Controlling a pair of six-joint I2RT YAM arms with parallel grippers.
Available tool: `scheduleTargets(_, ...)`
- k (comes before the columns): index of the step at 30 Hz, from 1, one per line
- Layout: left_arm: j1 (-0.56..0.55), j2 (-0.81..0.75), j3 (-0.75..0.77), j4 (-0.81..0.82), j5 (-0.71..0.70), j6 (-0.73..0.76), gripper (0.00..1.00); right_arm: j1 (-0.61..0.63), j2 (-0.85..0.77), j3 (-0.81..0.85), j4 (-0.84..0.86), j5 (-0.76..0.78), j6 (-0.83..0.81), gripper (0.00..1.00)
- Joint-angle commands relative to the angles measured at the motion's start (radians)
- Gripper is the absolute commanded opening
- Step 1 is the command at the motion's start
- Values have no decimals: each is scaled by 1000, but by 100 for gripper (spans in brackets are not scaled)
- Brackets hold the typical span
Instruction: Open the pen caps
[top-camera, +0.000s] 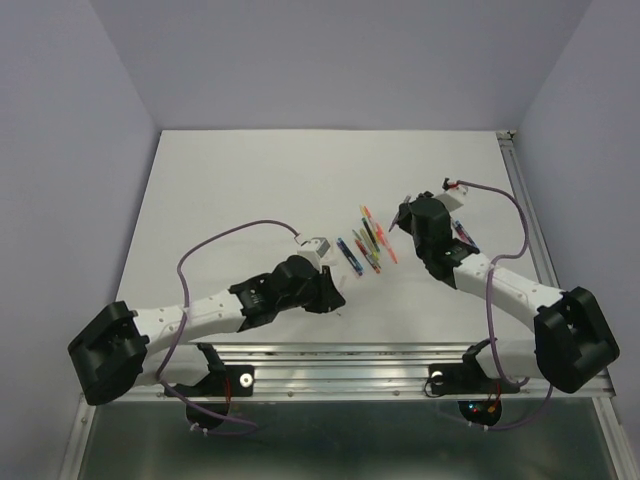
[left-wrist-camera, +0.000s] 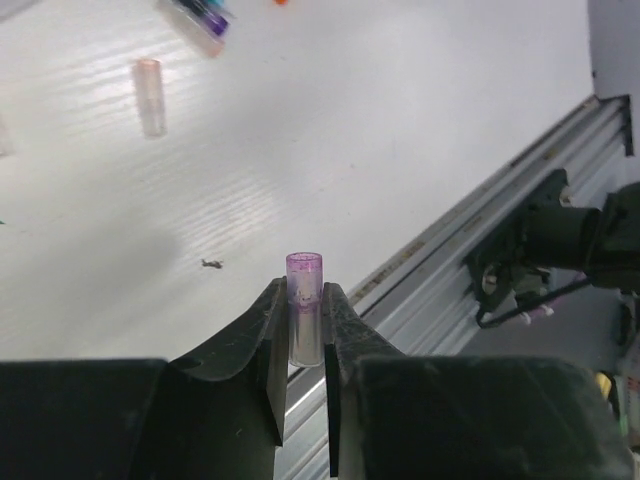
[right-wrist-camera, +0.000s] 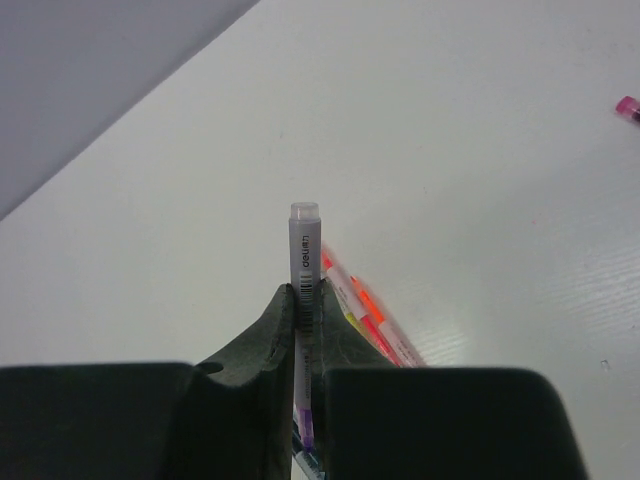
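The pen cap is high above the bar side of the table, so it is too early to open my left gripper. My left gripper should first move it about 7 cm outward and about 6 cm down.
My left gripper (left-wrist-camera: 304, 295) is shut on a pen cap (left-wrist-camera: 304, 268), a short translucent tube tinted purple at its top, held upright above the table near its front rail. My right gripper (right-wrist-camera: 305, 290) is shut on a lilac pen (right-wrist-camera: 304, 240) that stands up between its fingers, the purple tip end down in the jaws. From above, the left gripper (top-camera: 333, 300) sits near the front edge and the right gripper (top-camera: 399, 224) hangs by the row of coloured pens (top-camera: 368, 243). A loose pale cap (left-wrist-camera: 150, 95) lies on the table.
Orange, pink and yellow pens (right-wrist-camera: 372, 318) lie just right of my right fingers. A pink cap (right-wrist-camera: 627, 107) rests far right. Two dark pens (top-camera: 463, 236) lie beside the right arm. A metal rail (left-wrist-camera: 470, 270) runs along the table's front edge.
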Motion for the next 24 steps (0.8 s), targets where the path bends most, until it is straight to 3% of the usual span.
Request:
scheduleTargets(1,22,65,105,-133,-138,-11,1,-5,-36,-30,35,-172,-164,1)
scheduleTargets(12,136,290,220,-164,-168,25,12,-5,-147,-141,-51,-245,-171,1)
scheduleTargets(24,142,370,259,-169,-155,61,34,-5,71,46,-174,-300,-361,3)
